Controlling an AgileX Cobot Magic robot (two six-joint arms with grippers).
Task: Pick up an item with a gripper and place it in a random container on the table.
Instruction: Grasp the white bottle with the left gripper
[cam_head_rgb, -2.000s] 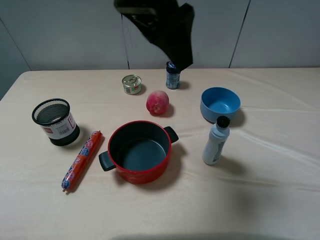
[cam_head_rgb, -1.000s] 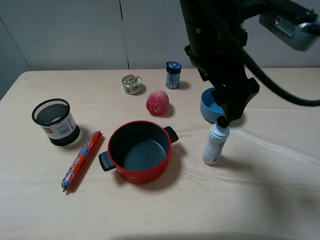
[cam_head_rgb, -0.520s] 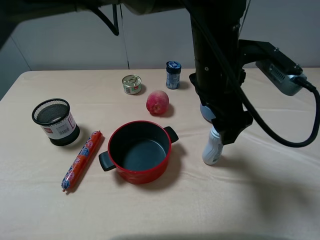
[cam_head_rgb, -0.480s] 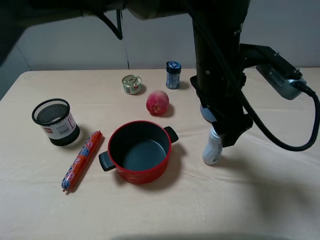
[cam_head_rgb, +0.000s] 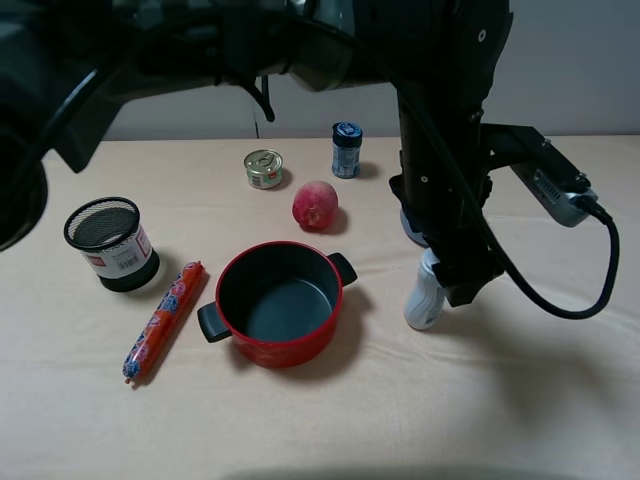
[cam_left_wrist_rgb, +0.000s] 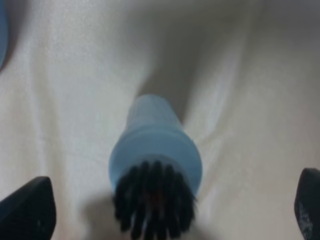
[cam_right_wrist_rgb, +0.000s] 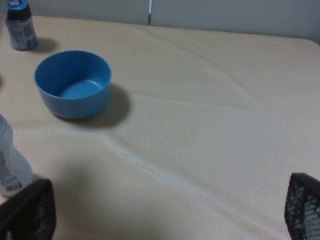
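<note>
The robot's left gripper should next grab the white bottle by its wide shoulder (cam_left_wrist_rgb: 154, 145) beside the black bristly top (cam_left_wrist_rgb: 154, 200), and the bottle then goes in a container.
The white bottle (cam_head_rgb: 422, 299) stands upright on the beige cloth table (cam_head_rgb: 300, 420), right of the red pot. My left gripper (cam_head_rgb: 452, 280) has reached across and hangs over the bottle's top, hiding its black cap in the high view. In the left wrist view the black cap (cam_left_wrist_rgb: 155, 202) and bottle shoulder (cam_left_wrist_rgb: 156, 145) sit between the wide-apart fingertips (cam_left_wrist_rgb: 27, 207) of the open left gripper (cam_left_wrist_rgb: 167, 212). The black mesh cup (cam_head_rgb: 110, 243) stands far left. My right gripper (cam_right_wrist_rgb: 162, 215) is open and empty, with the bottle (cam_right_wrist_rgb: 10, 167) off to one side.
A red pot (cam_head_rgb: 278, 300) stands mid-table, with a sausage stick (cam_head_rgb: 163, 320) to its left. A peach (cam_head_rgb: 315, 204), a tin can (cam_head_rgb: 264, 168) and a blue-lidded jar (cam_head_rgb: 346, 150) stand behind. The blue bowl (cam_right_wrist_rgb: 73, 82) is mostly hidden behind the arm in the high view.
My left arm swung in from the back and came down over the bottle. Its open gripper now sits lower around the cap. The bottle has not moved.
</note>
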